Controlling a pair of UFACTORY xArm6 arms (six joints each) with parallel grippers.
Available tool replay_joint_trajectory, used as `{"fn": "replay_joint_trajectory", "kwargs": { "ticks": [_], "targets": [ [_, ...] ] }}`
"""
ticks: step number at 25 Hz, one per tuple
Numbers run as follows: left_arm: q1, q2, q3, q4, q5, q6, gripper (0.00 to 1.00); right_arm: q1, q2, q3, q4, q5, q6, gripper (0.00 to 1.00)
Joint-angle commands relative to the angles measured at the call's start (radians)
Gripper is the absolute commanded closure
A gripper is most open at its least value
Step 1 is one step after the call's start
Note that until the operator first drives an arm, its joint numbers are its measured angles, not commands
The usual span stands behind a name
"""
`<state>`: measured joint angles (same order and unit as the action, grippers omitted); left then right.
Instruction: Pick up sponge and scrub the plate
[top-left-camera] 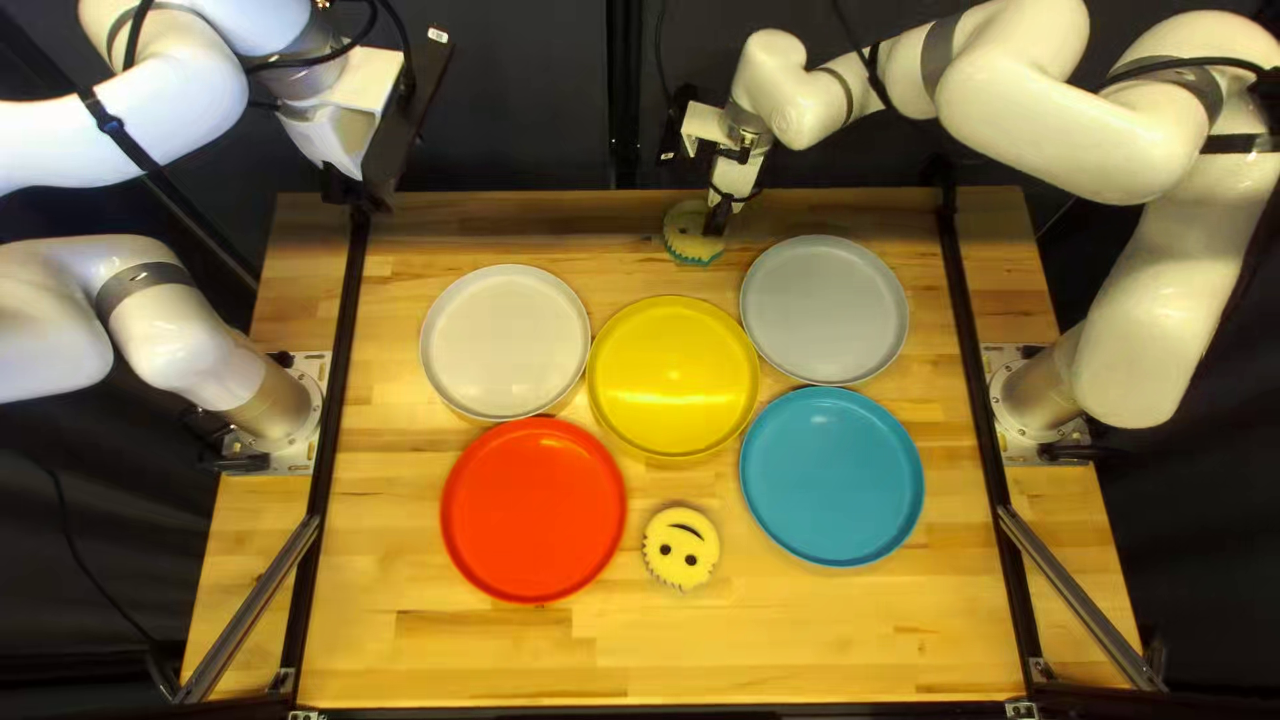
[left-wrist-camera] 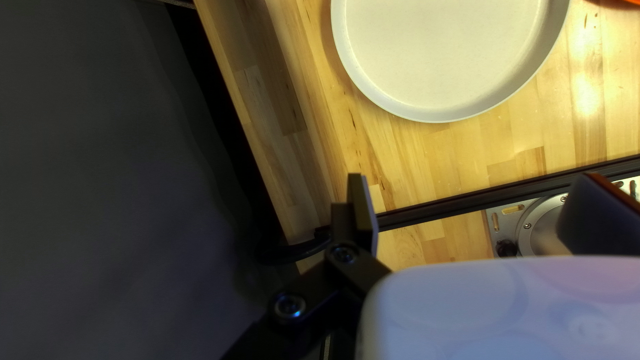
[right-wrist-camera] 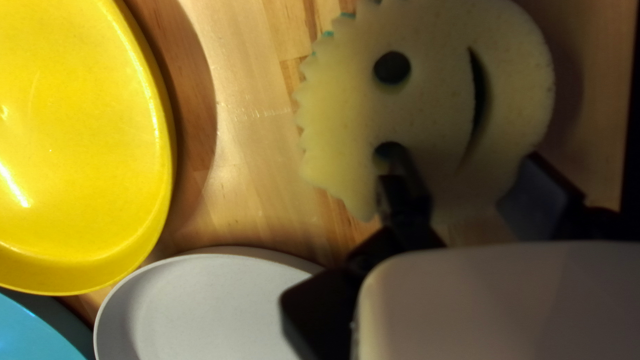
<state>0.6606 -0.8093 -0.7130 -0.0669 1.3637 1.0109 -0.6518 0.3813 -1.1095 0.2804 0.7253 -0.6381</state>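
The sponge's smooth edge (right-wrist-camera: 465,201) beside the end of the smile is the part my right gripper should grab next, to scrub the grey plate (right-wrist-camera: 210,312).
At the table's far edge in the top left view, my right gripper (top-left-camera: 720,214) is low over a round scalloped sponge (top-left-camera: 688,238). My right gripper (right-wrist-camera: 467,157) is open in its wrist view; one finger overlaps a hole of the pale smiley sponge (right-wrist-camera: 433,100), the other is by its rounded side. Contact cannot be told. A second smiley sponge (top-left-camera: 682,547) lies between the red plate (top-left-camera: 534,510) and blue plate (top-left-camera: 831,476). My left gripper (top-left-camera: 360,198) is raised over the far left corner; the left gripper (left-wrist-camera: 473,177) is open, holding nothing, beside the white plate (left-wrist-camera: 447,53).
The top left view also has a white plate (top-left-camera: 506,342), a yellow plate (top-left-camera: 674,376) and a grey plate (top-left-camera: 824,310). Black rails (top-left-camera: 344,360) run along both table sides. In the right wrist view, the yellow plate (right-wrist-camera: 73,147) and grey plate (right-wrist-camera: 207,307) are near the sponge.
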Motion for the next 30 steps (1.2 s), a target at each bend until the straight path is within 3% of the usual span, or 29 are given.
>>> {"fn": "replay_joint_trajectory", "kwargs": {
  "ticks": [1,13,21,30],
  "targets": [
    [0.0,0.0,0.0,0.0,0.0,0.0,0.0,-0.01,-0.082,0.042,-0.039,0.03,0.018,1.0],
    [0.0,0.0,0.0,0.0,0.0,0.0,0.0,-0.015,-0.369,0.24,-0.108,0.152,-0.1,1.0],
    [0.0,0.0,0.0,0.0,0.0,0.0,0.0,0.035,-0.448,0.369,-0.106,0.094,-0.1,1.0],
    [0.0,0.0,0.0,0.0,0.0,0.0,0.0,0.034,-0.452,0.371,-0.106,0.094,-0.1,1.0]
  ]
}}
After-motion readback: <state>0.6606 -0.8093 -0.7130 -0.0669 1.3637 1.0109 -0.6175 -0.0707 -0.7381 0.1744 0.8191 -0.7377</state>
